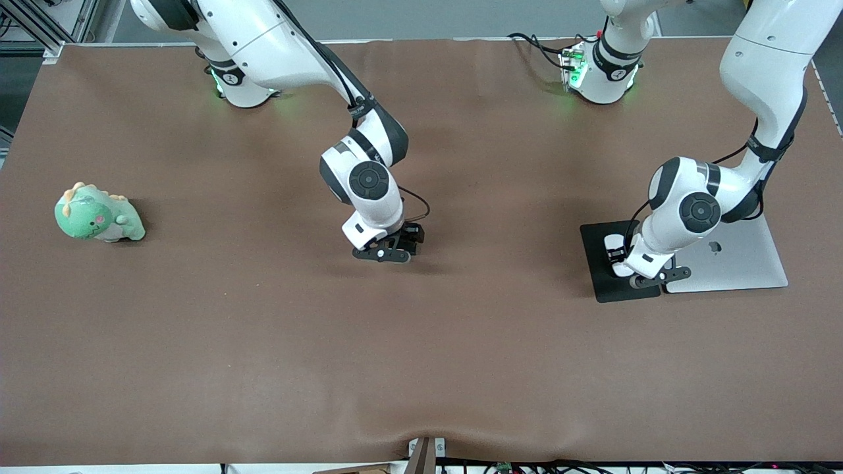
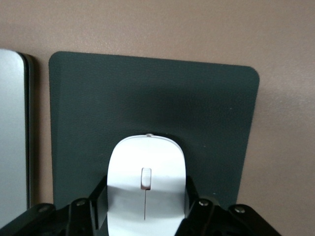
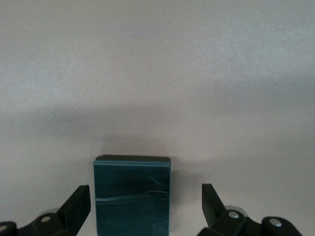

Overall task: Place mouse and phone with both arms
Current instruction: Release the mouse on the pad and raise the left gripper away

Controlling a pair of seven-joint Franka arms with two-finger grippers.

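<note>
My right gripper must lower to the black phone's sides before closing.
The white mouse (image 2: pixel 146 157) rests on the black mouse pad (image 2: pixel 147 93) beside the laptop. My left gripper (image 2: pixel 146 184) is down over the pad, its fingers (image 2: pixel 101 189) pressed against both sides of the mouse. In the front view the left gripper (image 1: pixel 652 276) covers part of the mouse (image 1: pixel 615 247). The black phone (image 3: pixel 132 196) lies flat on the brown table top at mid-table. My right gripper (image 3: pixel 145 189) is low over it and open, with a gap between each finger and the phone. In the front view the right gripper (image 1: pixel 388 249) hides the phone.
A closed silver laptop (image 1: pixel 731 257) lies beside the mouse pad (image 1: pixel 596 263), toward the left arm's end; its edge shows in the left wrist view (image 2: pixel 12 137). A green dinosaur toy (image 1: pixel 97 214) sits toward the right arm's end of the table.
</note>
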